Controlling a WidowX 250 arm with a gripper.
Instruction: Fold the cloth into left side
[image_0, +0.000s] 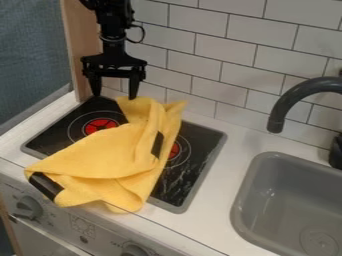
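Note:
My gripper should next grab the yellow cloth (107, 157) by its plain corner at the stove's back, to fold it toward its black-tipped corner.
The black gripper (115, 95) hangs at the upper left, over the back of the stove, its two fingers apart and pointing down. Its right fingertip is close to the back edge of the yellow cloth (107, 157); whether they touch I cannot tell. The cloth lies crumpled and partly folded across the stove top, with a black patch at its front left corner and another near its right side. Its front edge hangs over the counter's front.
The black stove top (194, 165) has red-centred burners, partly covered. A grey sink (267, 200) and dark faucet (277, 112) stand at the right. A tiled wall (200, 45) rises behind, with a wooden post (80, 40) at the left.

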